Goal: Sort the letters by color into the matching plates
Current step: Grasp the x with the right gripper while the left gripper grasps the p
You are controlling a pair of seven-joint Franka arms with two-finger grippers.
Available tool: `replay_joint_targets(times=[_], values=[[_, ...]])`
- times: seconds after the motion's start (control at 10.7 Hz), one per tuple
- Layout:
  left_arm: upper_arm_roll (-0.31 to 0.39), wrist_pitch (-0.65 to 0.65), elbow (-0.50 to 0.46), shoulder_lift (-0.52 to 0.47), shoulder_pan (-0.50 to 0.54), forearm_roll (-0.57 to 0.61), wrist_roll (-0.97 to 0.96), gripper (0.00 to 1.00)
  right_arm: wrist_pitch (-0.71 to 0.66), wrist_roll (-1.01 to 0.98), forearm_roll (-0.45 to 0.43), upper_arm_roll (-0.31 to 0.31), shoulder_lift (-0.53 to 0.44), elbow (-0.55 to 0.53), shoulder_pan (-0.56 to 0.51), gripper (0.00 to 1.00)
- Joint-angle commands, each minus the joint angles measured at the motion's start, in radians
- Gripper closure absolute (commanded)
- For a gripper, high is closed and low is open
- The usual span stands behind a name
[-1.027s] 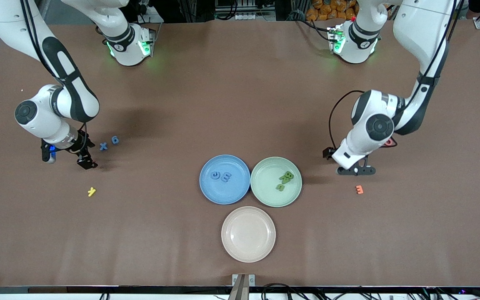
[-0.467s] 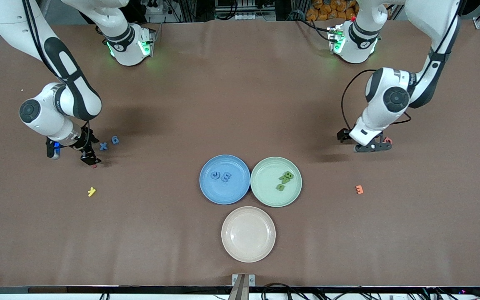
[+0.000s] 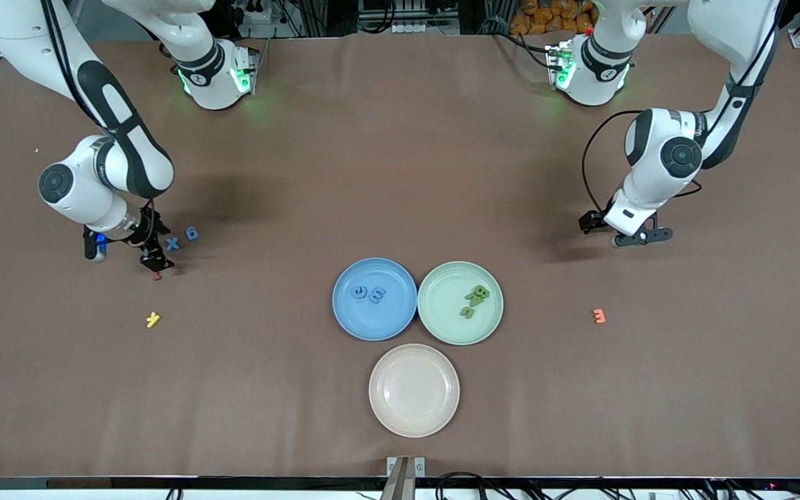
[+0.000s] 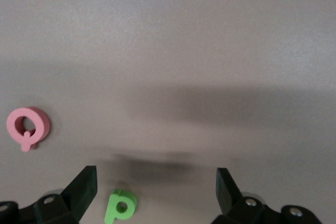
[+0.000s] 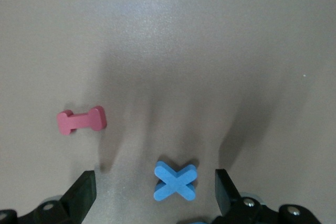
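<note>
My right gripper's fingers stand beside the blue X (image 3: 173,243) (image 5: 176,181), low at the table, so it is time to close on the X.
The blue plate (image 3: 344,314) holds two blue letters (image 3: 369,294), and the green plate (image 3: 442,316) beside it holds green letters (image 3: 474,298). A blue X (image 3: 173,243) and a blue 6 (image 3: 192,233) lie on the table toward the right arm's end. My right gripper (image 3: 153,253) hovers open just beside them, and its wrist view shows the blue X (image 5: 176,181) between the fingers, untouched. Toward the left arm's end, my left gripper (image 3: 642,237) is open low over the table. A green p (image 4: 121,206) lies between its fingers (image 4: 84,182), near one of them.
A beige plate (image 3: 414,417) sits nearer the front camera than the two coloured plates. Stray pieces lie around: a red one (image 3: 157,276), a yellow one (image 3: 153,319), an orange 3 (image 3: 599,316) and a pink Q (image 4: 28,125) beside the left gripper.
The left arm has swung away from the green plate, farther from the front camera and toward its end of the table. The right gripper has edged closer to the blue X. Both stay open.
</note>
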Motion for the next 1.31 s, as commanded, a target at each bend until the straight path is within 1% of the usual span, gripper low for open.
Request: replay_joint_targets(times=[0.0,0.09,0.19,0.28,0.37,0.47,0.56,0.84,0.93,1.12,1.21], values=[[0.010,0.016,-0.080,-0.067,0.021,0.001,0.010,0.00,0.031,-0.003,0.024,0.010,-0.046,-0.055,0.001,0.06],[0.021,0.018,-0.088,-0.068,0.021,0.003,0.010,0.00,0.031,-0.010,0.024,0.010,-0.046,-0.058,0.003,0.17],[0.023,0.018,-0.094,-0.066,0.021,0.001,0.010,0.10,0.031,-0.025,0.023,0.010,-0.046,-0.058,0.003,0.29],[0.023,0.018,-0.098,-0.061,0.021,0.001,0.010,0.26,0.031,-0.042,0.023,0.010,-0.044,-0.059,0.003,0.40],[0.023,0.029,-0.111,-0.061,0.019,0.001,0.010,0.34,0.031,-0.062,0.024,0.010,-0.044,-0.065,0.003,0.45],[0.023,0.032,-0.118,-0.058,0.019,0.001,0.010,0.35,0.031,-0.075,0.023,0.010,-0.044,-0.070,0.002,0.46],[0.023,0.032,-0.121,-0.058,0.019,0.003,0.013,0.40,0.033,-0.084,0.023,0.010,-0.044,-0.073,0.001,0.52],[0.023,0.033,-0.135,-0.054,0.019,0.001,0.038,0.40,0.031,-0.102,0.023,0.010,-0.044,-0.070,0.001,0.74],[0.023,0.033,-0.135,-0.055,0.019,0.003,0.047,0.40,0.031,-0.121,0.023,0.010,-0.044,-0.070,0.001,0.78],[0.038,0.033,-0.135,-0.055,0.019,0.001,0.084,0.40,0.016,-0.212,0.018,0.013,-0.049,-0.058,0.003,0.80],[0.058,0.033,-0.135,-0.058,0.019,0.003,0.102,0.41,-0.009,-0.321,0.015,0.013,-0.058,-0.032,0.002,0.80]])
